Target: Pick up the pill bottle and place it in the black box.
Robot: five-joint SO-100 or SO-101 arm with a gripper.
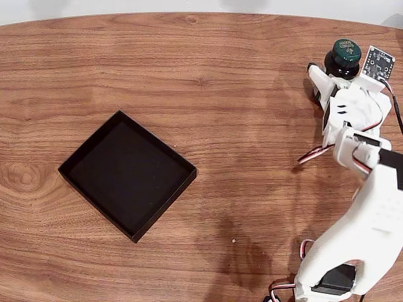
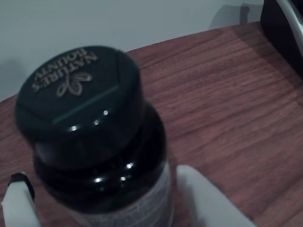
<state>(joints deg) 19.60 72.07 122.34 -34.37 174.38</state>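
Observation:
My gripper needs to grab the pill bottle by its dark lower body (image 1: 340,71) next, so that the bottle can go in the black box (image 1: 128,175).
The pill bottle (image 1: 343,56) stands upright at the far right of the wooden table in the fixed view, its dark green cap facing up. In the wrist view the pill bottle (image 2: 94,142) is very close, with light lettering on the cap and a pale label low on its dark body. My gripper (image 1: 339,70) straddles it, open, with one white finger on each side. Thin strips of table show between the fingers (image 2: 208,203) and the bottle, around my gripper (image 2: 104,177). The black box (image 1: 128,175), shallow and square, lies empty at the left of centre, far from the bottle.
The white arm (image 1: 362,207) reaches up from the lower right corner with loose red and white wires beside it. The table's far edge (image 1: 189,14) runs just beyond the bottle. Bare wood lies between the bottle and the box.

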